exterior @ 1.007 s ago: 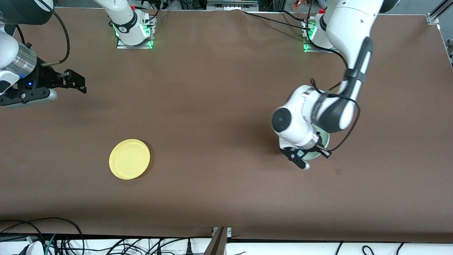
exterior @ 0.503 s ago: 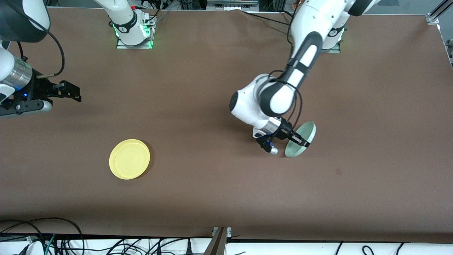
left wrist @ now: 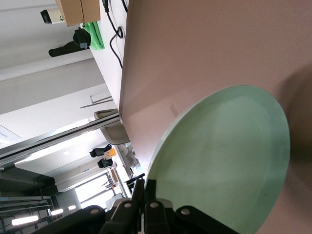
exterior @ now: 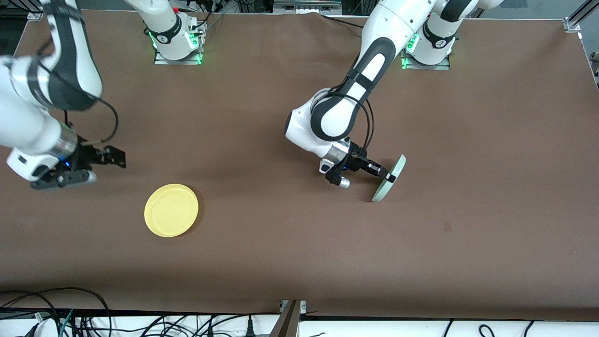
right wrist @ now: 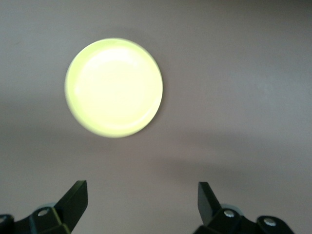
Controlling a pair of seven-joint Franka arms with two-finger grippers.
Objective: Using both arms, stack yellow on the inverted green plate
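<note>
The right gripper grabs the yellow plate by its rim next and stacks it on the inverted green plate.
The yellow plate lies flat and right side up on the table toward the right arm's end; it also shows in the right wrist view. The pale green plate stands almost on edge over the table's middle, its lower rim at or just above the table. My left gripper is shut on its rim. In the left wrist view the green plate fills only the lower right part of the frame, with the left gripper pinching its rim. My right gripper is open and empty above the table, near the yellow plate; its fingers are spread wide.
The brown table is bare around both plates. The arm bases stand along the edge farthest from the front camera. Cables hang below the edge nearest to it.
My left arm has swung the green plate toward the table's middle and tipped it from flat to nearly on edge. My right arm has come down toward the yellow plate.
</note>
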